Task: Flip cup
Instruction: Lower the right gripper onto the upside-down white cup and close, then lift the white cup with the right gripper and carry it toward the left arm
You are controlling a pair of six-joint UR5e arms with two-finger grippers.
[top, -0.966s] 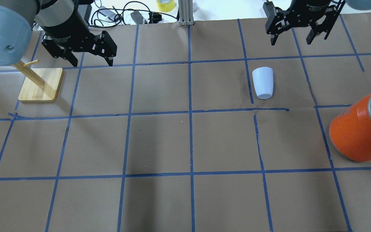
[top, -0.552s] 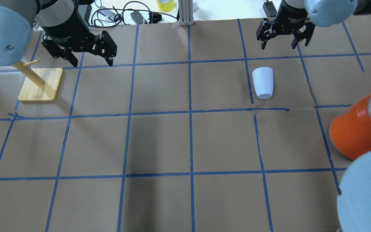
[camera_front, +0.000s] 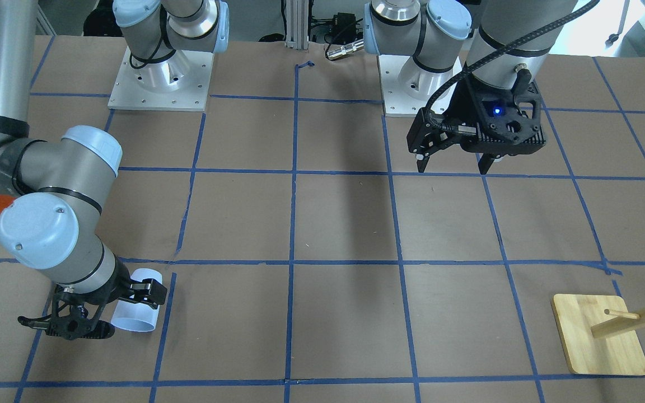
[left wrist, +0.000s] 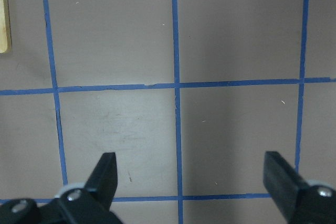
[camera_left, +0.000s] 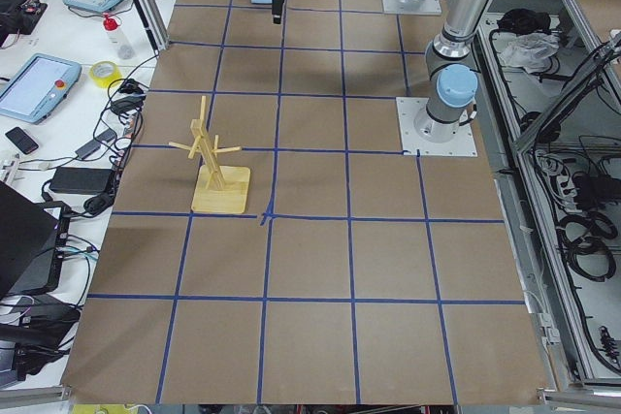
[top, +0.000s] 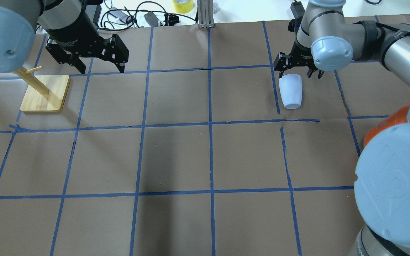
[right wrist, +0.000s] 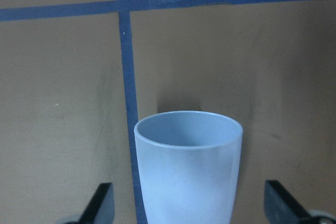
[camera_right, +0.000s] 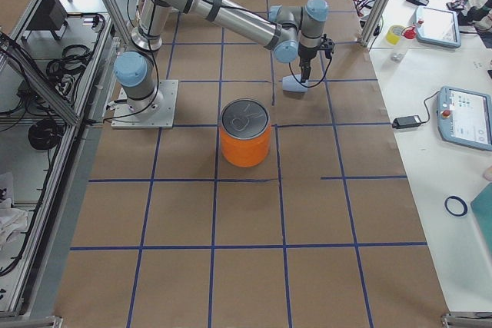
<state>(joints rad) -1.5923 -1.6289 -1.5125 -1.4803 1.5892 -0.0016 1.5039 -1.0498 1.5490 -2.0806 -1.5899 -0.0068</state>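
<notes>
My right gripper lowers, before it closes: its fingers hang above the cup's body, short of the table, so closing now would miss the cup.
The pale blue-white cup lies on its side on the brown table, wide rim end away from the robot. It also shows in the front view and the right side view. My right gripper is open and low over the cup's rim end. In the right wrist view the cup lies between the two fingertips with a gap on each side. My left gripper is open and empty above bare table, also in the left wrist view.
A wooden mug tree stands at the far left next to the left gripper. A large orange can stands at the right, partly hidden overhead by my right arm's elbow. Blue tape lines grid the table.
My right arm has swung left and come down, so its open gripper is now above the cup's far end. Its elbow now covers part of the orange can. The cup and left arm have not moved.
</notes>
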